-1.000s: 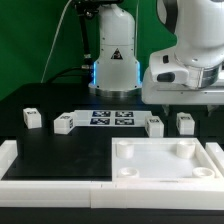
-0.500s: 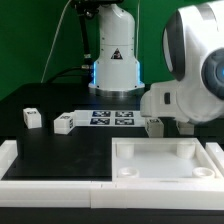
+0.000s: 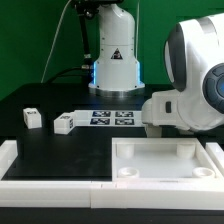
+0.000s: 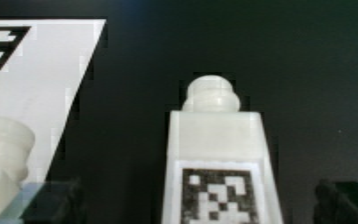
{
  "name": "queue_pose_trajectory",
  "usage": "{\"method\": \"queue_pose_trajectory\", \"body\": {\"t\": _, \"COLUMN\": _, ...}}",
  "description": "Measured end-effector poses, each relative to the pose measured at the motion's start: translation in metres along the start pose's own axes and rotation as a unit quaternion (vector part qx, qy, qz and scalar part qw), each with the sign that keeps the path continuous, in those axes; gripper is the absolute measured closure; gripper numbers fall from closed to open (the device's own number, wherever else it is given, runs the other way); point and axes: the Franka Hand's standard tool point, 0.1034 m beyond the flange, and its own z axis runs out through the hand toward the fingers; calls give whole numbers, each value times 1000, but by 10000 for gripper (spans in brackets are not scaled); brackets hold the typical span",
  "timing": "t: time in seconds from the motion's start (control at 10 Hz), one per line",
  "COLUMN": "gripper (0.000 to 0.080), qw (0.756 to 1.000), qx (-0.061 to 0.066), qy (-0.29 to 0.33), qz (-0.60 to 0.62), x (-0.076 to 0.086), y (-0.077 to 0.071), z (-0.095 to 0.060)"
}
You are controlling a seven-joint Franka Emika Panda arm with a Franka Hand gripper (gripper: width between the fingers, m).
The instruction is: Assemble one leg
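My gripper's fingers reach down on both sides of the tagged white leg [image 4: 217,185], below its round peg. My gripper should close on that leg now.
In the wrist view a white leg [image 4: 217,150] with a round peg at its far end and a marker tag on its face lies on the black table between my gripper's [image 4: 197,202] dark fingertips [image 4: 44,200]. The jaws stand apart on either side of it, with gaps, so the gripper is open. A second leg [image 4: 2,150] lies beside it. In the exterior view two more legs [image 3: 33,118] [image 3: 63,124] lie at the left. The arm's white body [image 3: 190,95] hides the gripper and the right-hand legs there.
The marker board [image 3: 112,118] lies at the table's middle back and shows in the wrist view [image 4: 34,60]. The big white square panel [image 3: 165,160] with round corner sockets lies in front on the right. A white rim [image 3: 50,185] runs along the front edge.
The arm has come down and toward the camera over the two right-hand legs, which it now hides in the exterior view. The left legs and the panel have not moved.
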Motion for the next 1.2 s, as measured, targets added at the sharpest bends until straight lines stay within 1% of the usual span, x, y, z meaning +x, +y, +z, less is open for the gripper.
{"method": "queue_pose_trajectory", "body": {"t": 0.1, "gripper": 151, "qw": 1000, "qx": 0, "qy": 0, "qz": 0, "x": 0, "y": 0, "z": 0}}
{"method": "queue_pose_trajectory", "body": {"t": 0.2, "gripper": 180, "qw": 1000, "qx": 0, "qy": 0, "qz": 0, "x": 0, "y": 0, "z": 0}}
{"method": "queue_pose_trajectory", "body": {"t": 0.4, "gripper": 453, "qw": 1000, "qx": 0, "qy": 0, "qz": 0, "x": 0, "y": 0, "z": 0}}
{"method": "queue_pose_trajectory", "body": {"t": 0.5, "gripper": 453, "qw": 1000, "qx": 0, "qy": 0, "qz": 0, "x": 0, "y": 0, "z": 0}}
{"method": "queue_pose_trajectory", "body": {"t": 0.6, "gripper": 511, "qw": 1000, "qx": 0, "qy": 0, "qz": 0, "x": 0, "y": 0, "z": 0}}
{"method": "queue_pose_trajectory", "body": {"t": 1.1, "gripper": 511, "qw": 1000, "qx": 0, "qy": 0, "qz": 0, "x": 0, "y": 0, "z": 0}}
{"method": "queue_pose_trajectory", "body": {"t": 1.2, "gripper": 509, "qw": 1000, "qx": 0, "qy": 1, "qz": 0, "x": -1, "y": 0, "z": -2}}
